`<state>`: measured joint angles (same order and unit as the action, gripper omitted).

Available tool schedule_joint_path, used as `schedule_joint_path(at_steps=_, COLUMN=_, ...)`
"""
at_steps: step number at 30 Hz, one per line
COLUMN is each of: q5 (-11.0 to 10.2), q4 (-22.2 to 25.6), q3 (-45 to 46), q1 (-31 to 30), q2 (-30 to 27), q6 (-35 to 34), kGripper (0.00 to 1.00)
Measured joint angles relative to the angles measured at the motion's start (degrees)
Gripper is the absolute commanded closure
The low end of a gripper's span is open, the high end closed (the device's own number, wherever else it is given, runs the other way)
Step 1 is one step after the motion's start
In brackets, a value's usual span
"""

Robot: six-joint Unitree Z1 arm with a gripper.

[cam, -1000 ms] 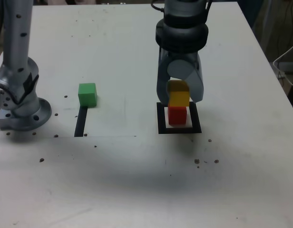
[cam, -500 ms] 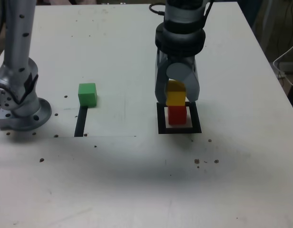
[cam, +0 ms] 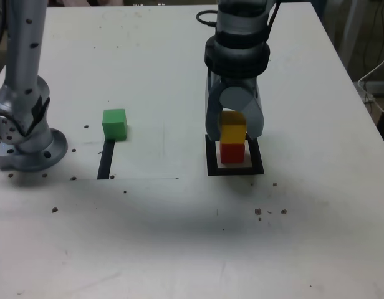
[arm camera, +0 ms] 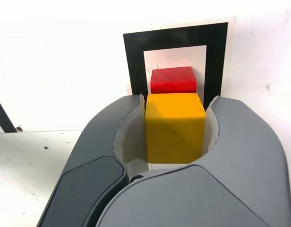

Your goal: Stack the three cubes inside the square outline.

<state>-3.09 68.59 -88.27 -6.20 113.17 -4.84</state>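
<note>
The gripper is ready to open, as the yellow cube's lower edge (cam: pixel 232 141) is over the red cube (cam: pixel 232 152) in the exterior view.
My gripper (cam: pixel 233 134) (arm camera: pixel 175 111) is shut on the yellow cube (cam: pixel 232 132) (arm camera: pixel 174 125), pointing down over the square outline (cam: pixel 235 169) (arm camera: pixel 216 52). The red cube (cam: pixel 232 152) (arm camera: pixel 173 80) sits on the white centre of the outline, and the yellow cube is right on top of it in the exterior view; whether they touch I cannot tell. The green cube (cam: pixel 115 123) lies apart on the table at the exterior view's left, beside the end of a short black strip (cam: pixel 105 160).
The arm's grey base (cam: pixel 24 134) stands at the exterior view's left edge. A short black strip (arm camera: pixel 4 113) shows in the wrist view too. The white table (cam: pixel 179 237) has small dark specks near its front and ends at the exterior view's right.
The gripper has come down with the yellow cube, which now sits lower, close onto the red cube. The green cube has not moved.
</note>
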Motion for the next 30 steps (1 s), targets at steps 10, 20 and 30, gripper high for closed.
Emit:
schedule_joint_path(at_steps=10, q5=-0.53, q4=-0.05, q3=0.9, q1=0.59, q2=0.41, q6=0.01, kGripper=0.51)
schedule_joint_path(at_steps=20, q5=-0.26, q4=-0.74, q3=0.89, q1=0.59, q2=0.65, q6=0.48, kGripper=0.38)
schedule_joint_path(at_steps=30, q5=-0.34, q4=-1.65, q3=1.14, q1=0.59, q2=0.77, q6=1.87, kGripper=0.01)
